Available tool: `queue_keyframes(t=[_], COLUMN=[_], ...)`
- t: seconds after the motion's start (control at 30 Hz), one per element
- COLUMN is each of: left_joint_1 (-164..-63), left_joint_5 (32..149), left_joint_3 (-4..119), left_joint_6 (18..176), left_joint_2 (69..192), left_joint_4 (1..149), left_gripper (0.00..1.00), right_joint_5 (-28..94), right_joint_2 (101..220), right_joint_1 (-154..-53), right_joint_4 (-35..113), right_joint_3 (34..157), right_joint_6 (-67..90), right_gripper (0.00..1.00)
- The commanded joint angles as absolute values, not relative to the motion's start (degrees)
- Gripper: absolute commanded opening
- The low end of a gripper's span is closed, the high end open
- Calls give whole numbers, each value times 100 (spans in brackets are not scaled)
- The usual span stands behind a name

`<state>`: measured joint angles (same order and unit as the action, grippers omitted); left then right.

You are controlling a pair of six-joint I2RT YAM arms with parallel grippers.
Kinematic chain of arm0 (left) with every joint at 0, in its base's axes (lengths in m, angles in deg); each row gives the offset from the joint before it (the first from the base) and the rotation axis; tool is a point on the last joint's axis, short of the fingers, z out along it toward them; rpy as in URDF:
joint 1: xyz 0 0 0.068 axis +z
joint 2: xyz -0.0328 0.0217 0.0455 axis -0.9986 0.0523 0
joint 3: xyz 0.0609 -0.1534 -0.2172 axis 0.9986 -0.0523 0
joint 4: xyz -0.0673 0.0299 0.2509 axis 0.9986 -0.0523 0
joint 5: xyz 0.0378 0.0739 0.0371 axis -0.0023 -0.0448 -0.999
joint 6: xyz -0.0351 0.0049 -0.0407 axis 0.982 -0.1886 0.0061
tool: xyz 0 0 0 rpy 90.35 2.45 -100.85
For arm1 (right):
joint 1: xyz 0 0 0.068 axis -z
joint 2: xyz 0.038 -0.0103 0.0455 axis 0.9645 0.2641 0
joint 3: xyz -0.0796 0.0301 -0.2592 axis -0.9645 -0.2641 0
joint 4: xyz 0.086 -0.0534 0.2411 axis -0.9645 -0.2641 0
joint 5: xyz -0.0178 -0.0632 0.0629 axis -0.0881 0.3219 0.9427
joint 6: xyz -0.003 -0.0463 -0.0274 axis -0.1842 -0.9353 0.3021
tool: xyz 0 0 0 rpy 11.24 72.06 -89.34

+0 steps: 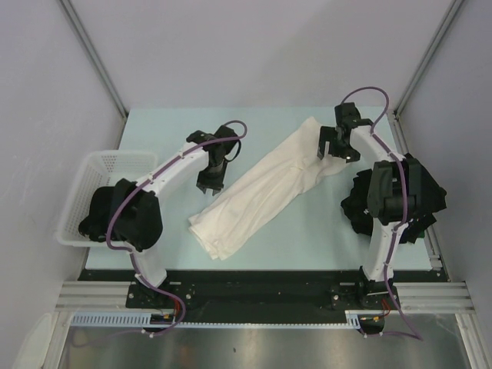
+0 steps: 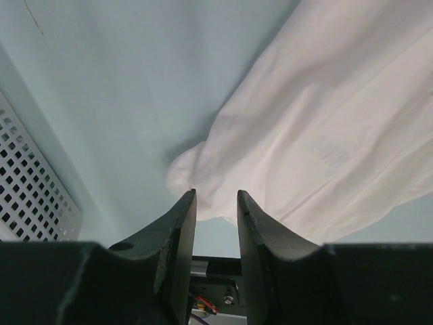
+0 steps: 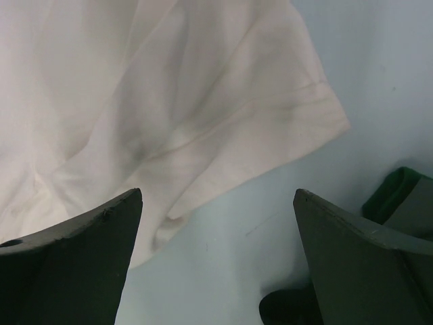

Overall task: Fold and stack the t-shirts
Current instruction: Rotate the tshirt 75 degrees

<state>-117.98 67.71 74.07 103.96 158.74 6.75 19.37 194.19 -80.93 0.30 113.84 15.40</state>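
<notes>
I should grab the cream-white t-shirt with my right gripper next, by its far end's hemmed edge, to pull the t-shirt out for folding.
A cream-white t-shirt lies in a long diagonal strip across the middle of the table, plain side up. My left gripper hovers just left of it, open by a narrow gap with nothing between its fingers; in the left wrist view a rounded corner of the shirt lies just beyond the tips. My right gripper stands wide open over the shirt's far right end; in the right wrist view bare table shows between its fingers beside a hemmed edge. Black t-shirts lie in the basket, and another dark pile lies at the right.
The white mesh basket stands at the table's left edge, and its wall shows in the left wrist view. The dark pile's edge lies close to my right finger. Grey walls enclose the table on three sides.
</notes>
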Motion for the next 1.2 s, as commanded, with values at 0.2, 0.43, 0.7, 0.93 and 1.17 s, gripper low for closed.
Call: queue_keyframes(t=[0.2, 0.43, 0.7, 0.93, 1.17], left_joint_1=[-11820, -11820, -11829, -11820, -11820], left_joint_5=[6885, 6955, 6885, 6753, 6718], left_joint_3=[6968, 6888, 6932, 6906, 6748], left_joint_6=[10548, 10574, 10531, 10530, 10592], left_joint_2=[15363, 15363, 15284, 15135, 14977], left_joint_4=[1006, 1103, 927, 725, 637], left_gripper=[36, 36, 36, 36, 36], right_joint_5=[1160, 1018, 1177, 1554, 1827], right_joint_2=[19894, 20079, 20509, 20879, 21081], right_joint_1=[-7979, -7777, -7610, -7513, -7513], right_joint_4=[-185, -264, -221, -141, -97], right_joint_3=[12470, 12496, 12619, 12839, 12962], right_joint_6=[1171, 1214, 1311, 1469, 1592], right_gripper=[100, 100, 100, 98, 66])
